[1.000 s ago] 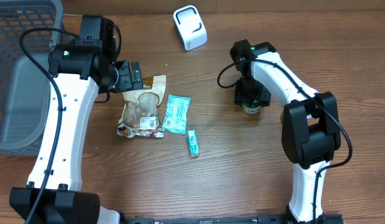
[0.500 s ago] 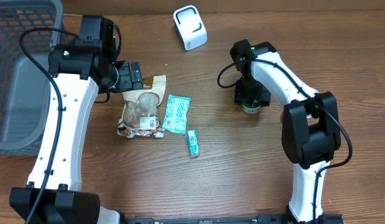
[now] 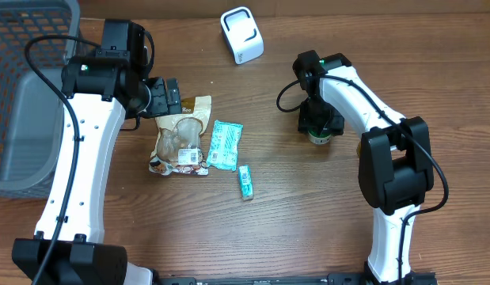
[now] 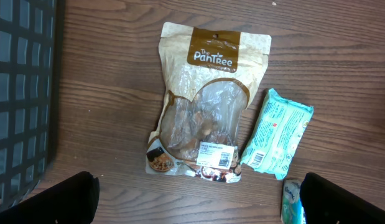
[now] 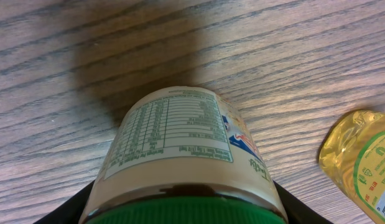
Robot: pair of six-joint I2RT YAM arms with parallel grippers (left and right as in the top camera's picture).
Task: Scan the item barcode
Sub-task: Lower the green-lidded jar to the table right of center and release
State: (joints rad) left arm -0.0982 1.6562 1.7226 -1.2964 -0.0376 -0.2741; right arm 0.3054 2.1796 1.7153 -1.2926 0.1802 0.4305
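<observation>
The green-lidded jar's lower edge (image 3: 319,141) (image 5: 180,91) meets the wooden tabletop and its dark shadow touches that edge, so the jar is ready for my right gripper to release it.
My right gripper (image 3: 317,120) (image 5: 183,214) is shut on a white bottle (image 5: 173,143) with a green cap and a nutrition label, gripped just below the cap. Overhead, only a bit of the bottle (image 3: 319,137) shows under the gripper. No barcode shows on the side I see. The white scanner (image 3: 241,34) stands at the back of the table, left of that arm. My left gripper (image 3: 167,96) (image 4: 201,202) hangs open above a tan snack pouch (image 4: 208,106) (image 3: 180,138), holding nothing.
A teal packet (image 3: 226,144) (image 4: 278,130) lies right of the pouch, with a small tissue pack (image 3: 245,181) (image 4: 292,202) in front. A dark mesh basket (image 3: 23,95) (image 4: 21,93) stands at the far left. A yellow packet (image 5: 360,162) lies beside the bottle.
</observation>
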